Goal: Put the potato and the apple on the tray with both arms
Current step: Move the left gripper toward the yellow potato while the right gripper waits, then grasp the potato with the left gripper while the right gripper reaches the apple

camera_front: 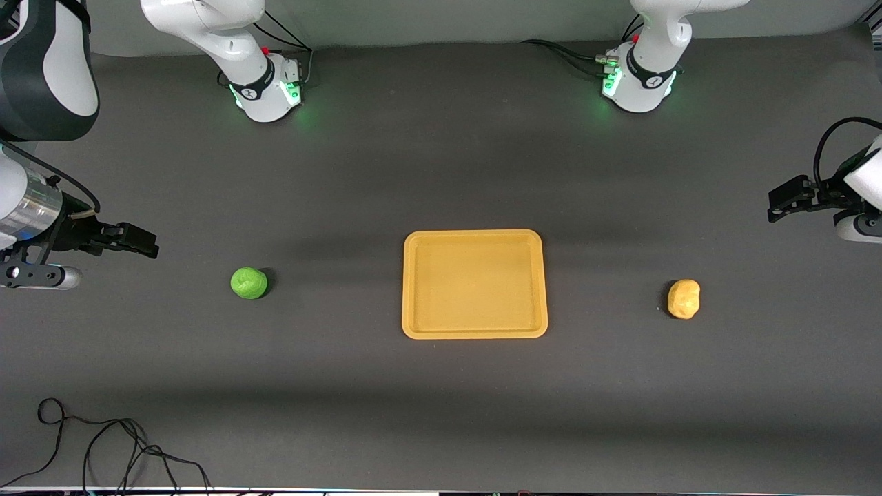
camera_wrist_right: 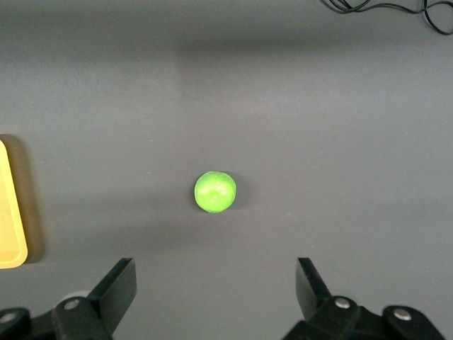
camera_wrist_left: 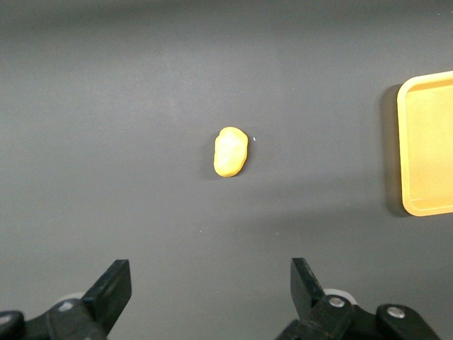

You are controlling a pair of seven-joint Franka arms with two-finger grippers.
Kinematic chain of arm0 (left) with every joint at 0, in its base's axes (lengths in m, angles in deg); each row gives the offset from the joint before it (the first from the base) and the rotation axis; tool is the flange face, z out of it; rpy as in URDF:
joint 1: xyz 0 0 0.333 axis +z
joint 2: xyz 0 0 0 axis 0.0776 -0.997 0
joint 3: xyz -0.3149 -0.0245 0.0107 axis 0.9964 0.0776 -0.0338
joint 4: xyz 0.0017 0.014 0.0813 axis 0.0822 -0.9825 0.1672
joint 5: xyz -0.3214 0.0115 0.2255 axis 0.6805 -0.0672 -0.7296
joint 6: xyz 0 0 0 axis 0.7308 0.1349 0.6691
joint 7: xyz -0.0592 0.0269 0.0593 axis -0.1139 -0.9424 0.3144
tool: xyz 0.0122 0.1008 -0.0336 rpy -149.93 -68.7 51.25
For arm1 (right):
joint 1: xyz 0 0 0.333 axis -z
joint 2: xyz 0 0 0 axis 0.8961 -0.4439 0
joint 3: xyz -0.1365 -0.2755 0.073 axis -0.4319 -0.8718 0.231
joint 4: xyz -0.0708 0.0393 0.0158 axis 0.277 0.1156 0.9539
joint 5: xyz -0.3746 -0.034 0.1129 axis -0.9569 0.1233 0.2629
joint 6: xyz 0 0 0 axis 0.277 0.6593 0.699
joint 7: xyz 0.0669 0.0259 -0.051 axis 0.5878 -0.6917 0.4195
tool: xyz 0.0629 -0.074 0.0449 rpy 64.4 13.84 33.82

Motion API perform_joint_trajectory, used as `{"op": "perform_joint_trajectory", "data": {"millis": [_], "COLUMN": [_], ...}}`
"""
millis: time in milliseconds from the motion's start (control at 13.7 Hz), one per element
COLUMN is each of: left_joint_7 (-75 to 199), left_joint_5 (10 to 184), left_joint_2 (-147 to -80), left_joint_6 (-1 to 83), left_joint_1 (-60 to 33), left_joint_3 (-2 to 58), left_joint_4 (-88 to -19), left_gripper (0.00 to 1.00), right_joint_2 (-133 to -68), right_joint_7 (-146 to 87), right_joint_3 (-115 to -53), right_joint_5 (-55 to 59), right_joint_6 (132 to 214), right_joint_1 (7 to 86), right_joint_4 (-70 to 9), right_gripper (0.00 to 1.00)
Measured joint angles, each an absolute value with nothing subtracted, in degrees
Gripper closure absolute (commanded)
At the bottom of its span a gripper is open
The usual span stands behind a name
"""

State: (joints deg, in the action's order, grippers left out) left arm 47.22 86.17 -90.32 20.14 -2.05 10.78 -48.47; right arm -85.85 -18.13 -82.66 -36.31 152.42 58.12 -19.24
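I need to grab the potato (camera_front: 683, 299) by its long sides with my left gripper next, so that I can place it on the yellow tray.
The orange-yellow tray (camera_front: 475, 235) lies empty at the middle of the table. The green apple (camera_front: 249, 283) sits on the mat toward the right arm's end, apart from the tray. The yellow-tan potato (camera_front: 683, 299) sits toward the left arm's end. My right gripper (camera_front: 150, 246) hangs open and empty above the mat near the apple (camera_wrist_right: 215, 191); the right wrist view shows its fingers wide apart (camera_wrist_right: 216, 280) and a tray edge (camera_wrist_right: 8, 212). My left gripper (camera_front: 775, 207) hangs open and empty near the potato (camera_wrist_left: 231, 151), its fingers wide apart (camera_wrist_left: 210, 280), tray edge (camera_wrist_left: 428, 142) in view.
A loose black cable (camera_front: 103, 441) lies at the table's near edge toward the right arm's end, and shows in the right wrist view (camera_wrist_right: 396, 8). The arm bases (camera_front: 265, 86) (camera_front: 641, 83) stand along the table's back edge.
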Motion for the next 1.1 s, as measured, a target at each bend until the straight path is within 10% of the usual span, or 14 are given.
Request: {"op": "perform_joint_trajectory", "data": {"millis": [1098], "left_joint_7": [46.87], "left_joint_5": [84.39], "left_joint_2": [-114.49], "left_joint_6": [58.06], "left_joint_1": [-2.91], "left_joint_3": [11.01], "left_joint_4": [-65.12], "left_gripper": [0.0], "right_joint_2": [-82.17], "right_joint_7": [-22.04], "right_joint_3": [-82.1], "right_joint_5": [-36.99], "right_joint_6": [168.21], "right_joint_1": [58.88], "right_joint_4": [-33.96], "right_gripper": [0.0]}}
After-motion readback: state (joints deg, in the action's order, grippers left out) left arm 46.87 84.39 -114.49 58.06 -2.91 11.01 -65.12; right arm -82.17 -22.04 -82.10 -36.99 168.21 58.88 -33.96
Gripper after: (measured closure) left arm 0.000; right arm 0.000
